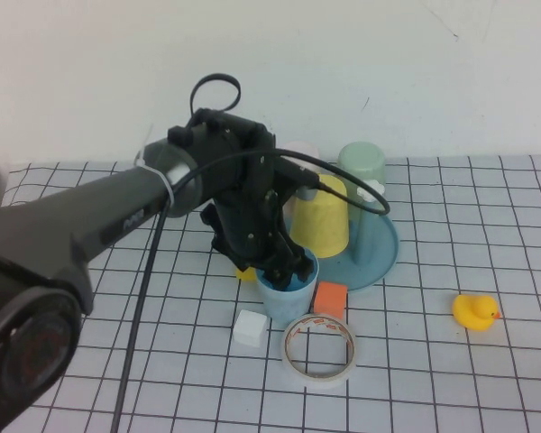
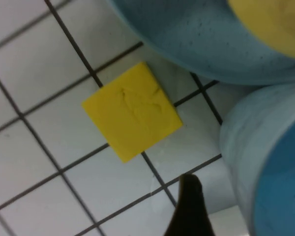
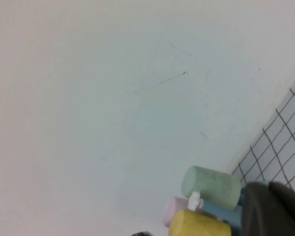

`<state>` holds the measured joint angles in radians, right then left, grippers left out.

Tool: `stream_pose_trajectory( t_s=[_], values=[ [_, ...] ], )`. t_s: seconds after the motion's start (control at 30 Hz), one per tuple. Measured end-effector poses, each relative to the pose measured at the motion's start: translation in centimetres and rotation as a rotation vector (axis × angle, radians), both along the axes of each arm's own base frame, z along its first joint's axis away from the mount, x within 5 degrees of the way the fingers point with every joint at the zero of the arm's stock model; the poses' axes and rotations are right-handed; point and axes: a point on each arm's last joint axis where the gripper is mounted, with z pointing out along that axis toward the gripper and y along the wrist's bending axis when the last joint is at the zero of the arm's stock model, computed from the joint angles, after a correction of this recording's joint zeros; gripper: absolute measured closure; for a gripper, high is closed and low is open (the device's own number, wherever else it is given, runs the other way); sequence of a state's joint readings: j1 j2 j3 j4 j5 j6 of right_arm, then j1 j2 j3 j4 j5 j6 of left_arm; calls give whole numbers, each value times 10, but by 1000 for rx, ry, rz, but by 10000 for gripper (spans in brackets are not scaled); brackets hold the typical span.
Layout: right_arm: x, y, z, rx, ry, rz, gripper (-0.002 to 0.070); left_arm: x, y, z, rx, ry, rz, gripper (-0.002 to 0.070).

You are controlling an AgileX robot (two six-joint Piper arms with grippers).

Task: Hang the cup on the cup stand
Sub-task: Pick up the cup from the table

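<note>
Blocks and the stand's base crowd the bottom of the sky-blue cup, so the robot's left gripper will grab the cup by its open rim next.
The sky-blue cup stands upright on the table, just in front of the teal cup stand. My left gripper reaches down onto the cup's rim and is open. In the left wrist view one dark finger hangs outside the cup, with a gap to its wall; the other finger is hidden. A yellow cup, a pale green cup and a pink cup sit upturned on the stand's pegs. My right gripper is shut, raised away from the table, and absent from the high view.
An orange block, a white block and a tape roll lie close in front of the cup. A yellow block lies beside the stand's base. A yellow duck sits to the right. The wall is behind.
</note>
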<state>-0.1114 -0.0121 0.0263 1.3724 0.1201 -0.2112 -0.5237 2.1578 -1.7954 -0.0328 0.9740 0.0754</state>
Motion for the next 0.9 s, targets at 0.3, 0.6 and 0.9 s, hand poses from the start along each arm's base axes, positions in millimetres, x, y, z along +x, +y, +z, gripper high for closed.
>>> stream_pose_trajectory(
  t_s=[0.3,0.6,0.9],
  values=[
    [0,1,0,-2,2,14,678,5,-4,-22,-3,24,15,529],
    [-1,9,-2,-73,10,98,678,4,-3,-13,-14,9,13,667],
    [-4,22,-4,-142,21,241,678,-27,18,79,-18,-133,-61,668]
  ],
)
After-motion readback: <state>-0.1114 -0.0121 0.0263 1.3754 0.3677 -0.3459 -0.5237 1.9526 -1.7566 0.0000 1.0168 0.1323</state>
